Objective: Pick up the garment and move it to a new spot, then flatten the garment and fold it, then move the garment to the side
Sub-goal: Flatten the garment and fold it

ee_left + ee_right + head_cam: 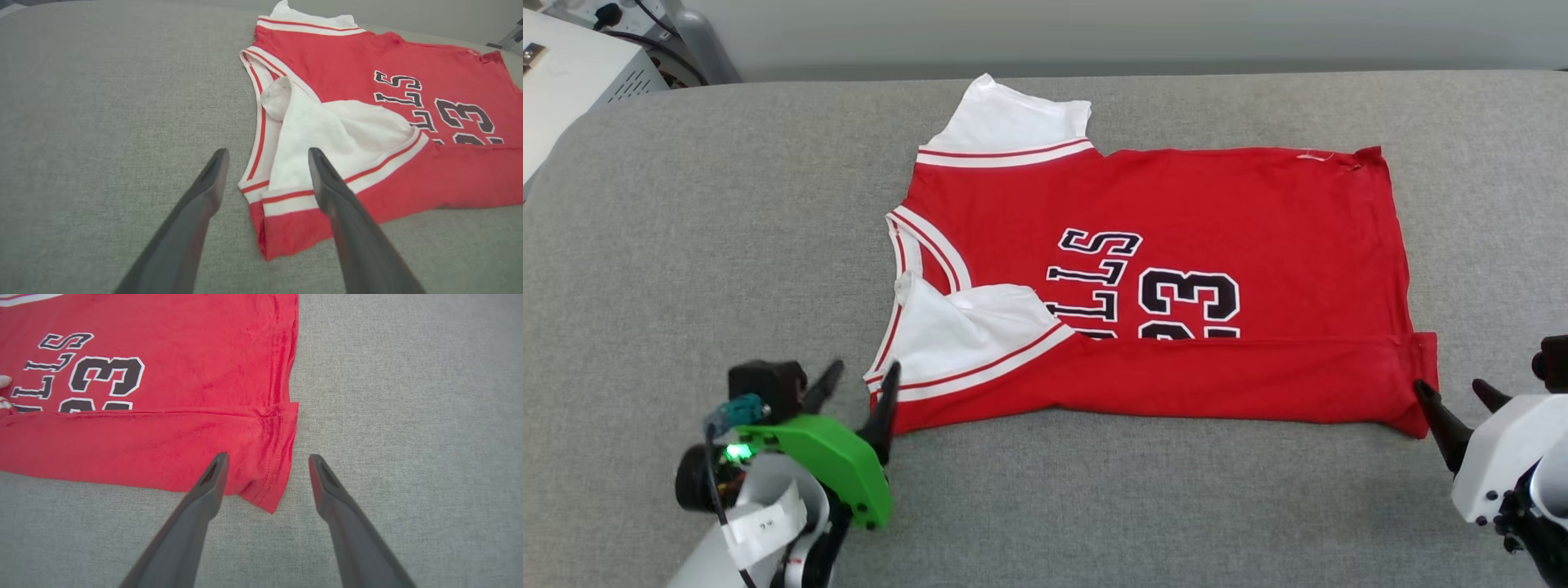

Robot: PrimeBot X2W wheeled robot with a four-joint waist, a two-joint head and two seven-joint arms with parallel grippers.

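The robot's left gripper is going to pinch the garment next by its folded shoulder corner point(274, 232), where the doubled cloth puffs up while the garment's red body lies flat.
The garment point(1201, 245), a red jersey with white sleeves and black "23" lettering, lies flat on the grey surface with its near long edge folded up over the print. One white sleeve point(327, 134) is folded in on top. My left gripper point(862, 384) stands open at the garment's near collar-side corner point(286, 228), with that corner between its fingers. At the near hem corner point(265, 490) my right gripper point(1454, 394) is open, one finger over the cloth and one over bare surface. Neither holds anything.
The grey fabric-covered surface point(686, 245) runs wide to the left, right and front of the garment. A pale box with cables point(572, 73) stands beyond the far left corner. A light wall runs along the back edge.
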